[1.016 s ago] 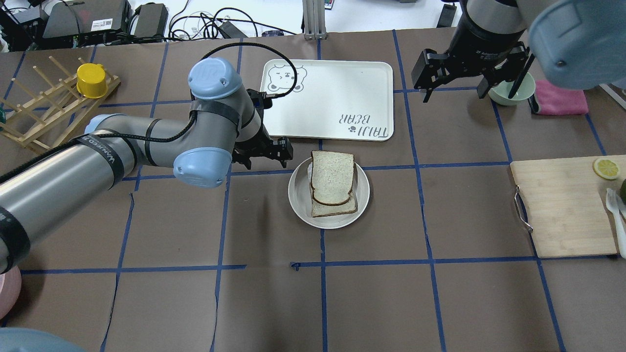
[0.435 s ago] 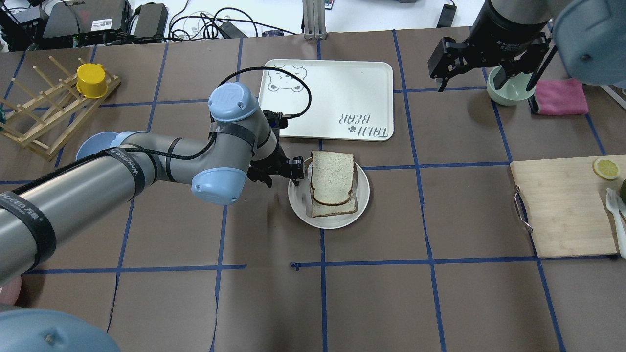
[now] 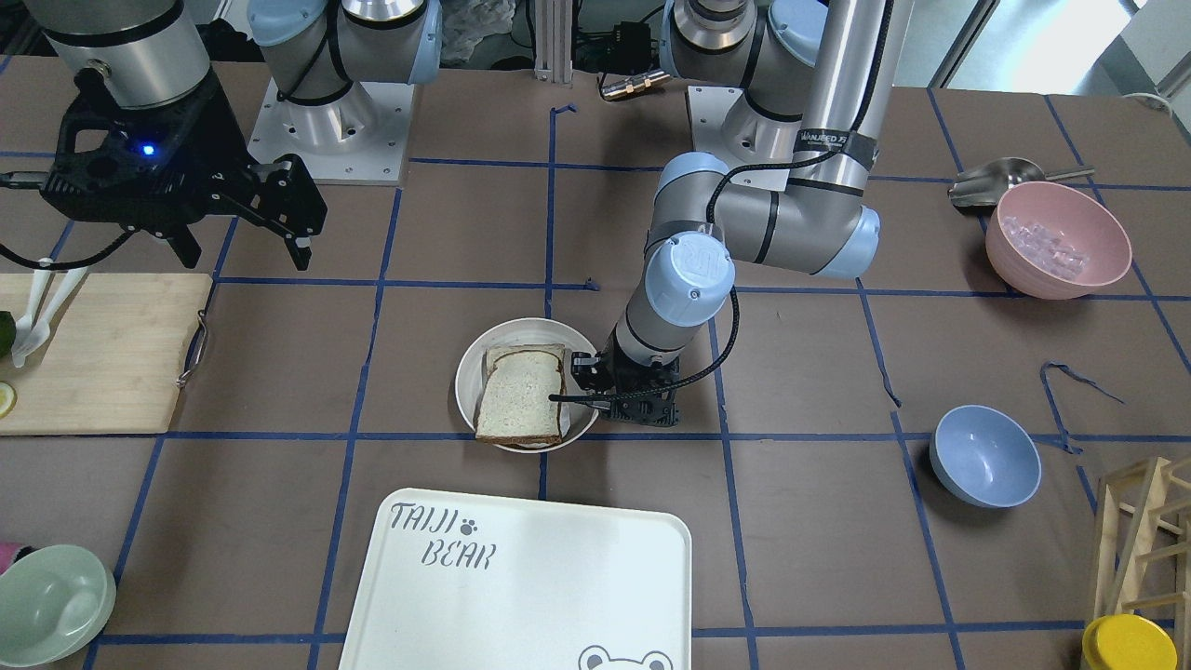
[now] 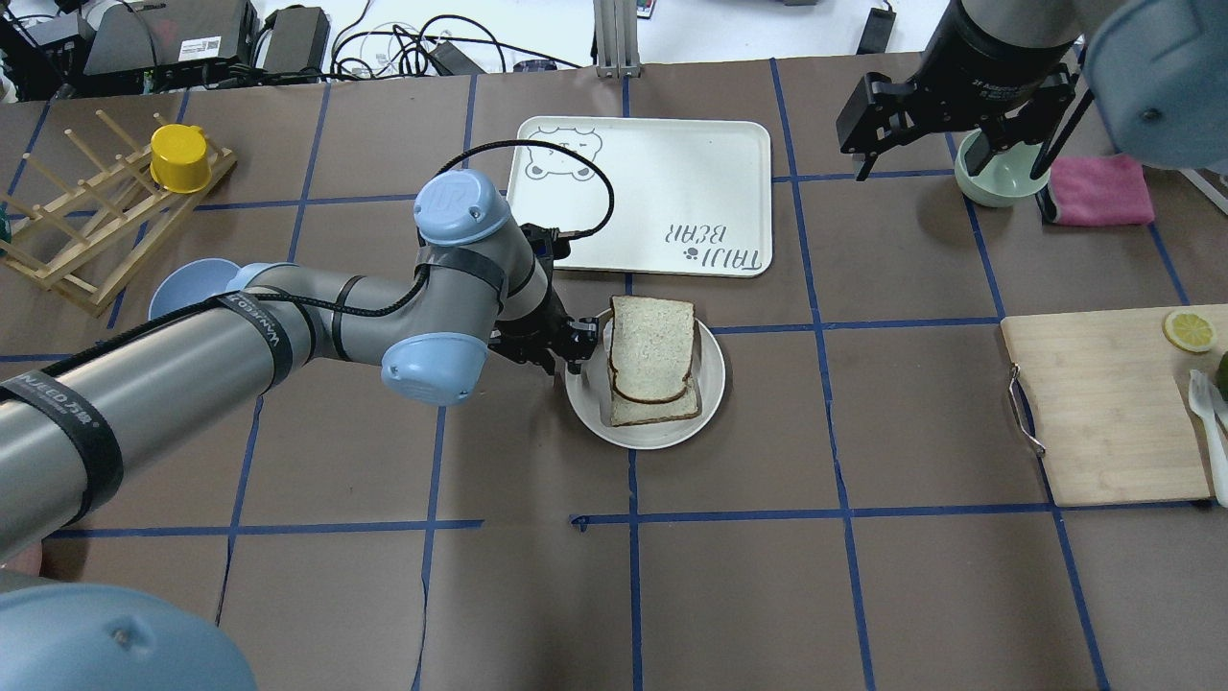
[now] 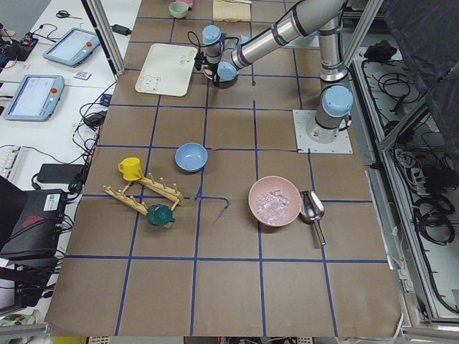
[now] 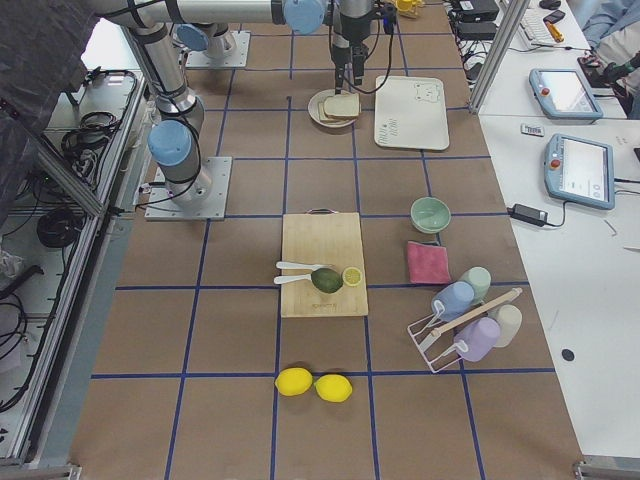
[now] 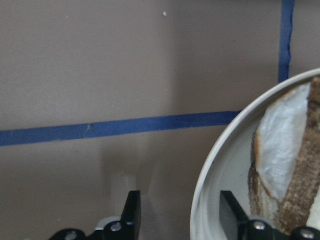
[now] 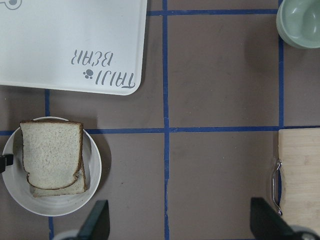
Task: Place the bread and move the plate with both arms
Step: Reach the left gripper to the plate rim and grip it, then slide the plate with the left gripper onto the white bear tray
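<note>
Next, my left gripper pinches the plate by its bare rim (image 3: 593, 363) beside the crust to move the plate, since the sandwich (image 3: 521, 395) fills the plate's middle.
The plate (image 4: 654, 438) sits mid-table and holds two stacked slices. The bread (image 4: 652, 345), with its dark brown crust, lies on top of the paler slice (image 4: 662, 413). My left gripper (image 4: 576, 345) is low at the plate's left rim and open. In the left wrist view (image 7: 180, 220) one finger is outside the rim (image 7: 215, 170) and the other is over the plate beside the bread's crust (image 7: 302, 190). It also shows in the front view (image 3: 575, 380). My right gripper (image 4: 950, 144) hangs high at the far right, open and empty (image 8: 182, 225), and looks down on the plate (image 8: 60, 207).
The TAIJI BEAR tray (image 4: 662, 182) lies just beyond the plate. A pale green bowl (image 4: 998, 178) and a pink cloth (image 4: 1098, 192) are under the right arm. A cutting board (image 4: 1103, 403) lies at the right. A blue bowl (image 4: 182, 283) and a wooden rack (image 4: 96, 221) are at the left.
My left arm has swung right and down, so its gripper went from beside the tray to the plate's left rim. My right arm rose and shifted right, then held still.
</note>
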You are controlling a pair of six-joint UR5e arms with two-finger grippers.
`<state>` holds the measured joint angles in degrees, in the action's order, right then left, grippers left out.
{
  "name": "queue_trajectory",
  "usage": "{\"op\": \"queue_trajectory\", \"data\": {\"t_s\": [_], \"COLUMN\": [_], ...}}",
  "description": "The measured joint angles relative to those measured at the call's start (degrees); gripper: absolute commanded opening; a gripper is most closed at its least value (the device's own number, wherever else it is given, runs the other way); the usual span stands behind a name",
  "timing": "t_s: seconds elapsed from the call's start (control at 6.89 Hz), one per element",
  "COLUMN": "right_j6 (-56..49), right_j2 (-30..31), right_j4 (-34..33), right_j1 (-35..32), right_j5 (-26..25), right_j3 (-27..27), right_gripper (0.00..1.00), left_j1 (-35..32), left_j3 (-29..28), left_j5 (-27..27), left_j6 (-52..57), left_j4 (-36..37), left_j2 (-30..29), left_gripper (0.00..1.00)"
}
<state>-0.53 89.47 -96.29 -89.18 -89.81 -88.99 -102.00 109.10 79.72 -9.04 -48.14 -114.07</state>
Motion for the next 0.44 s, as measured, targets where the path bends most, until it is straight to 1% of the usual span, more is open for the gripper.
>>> {"op": "queue_trajectory", "data": {"t_s": [0.44], "right_j6": [0.0], "right_j2": [0.0], "right_j4": [0.0], "right_j1": [0.0], "right_j5": [0.5], "right_j3": [-0.2], "right_gripper": [1.0], "left_j1": [0.3], "left_j3": [-2.2], "left_j5": [-0.8], "left_j6": [-1.3], "left_j4": [-0.5], "left_j2": [1.3], "left_gripper": [0.0]}}
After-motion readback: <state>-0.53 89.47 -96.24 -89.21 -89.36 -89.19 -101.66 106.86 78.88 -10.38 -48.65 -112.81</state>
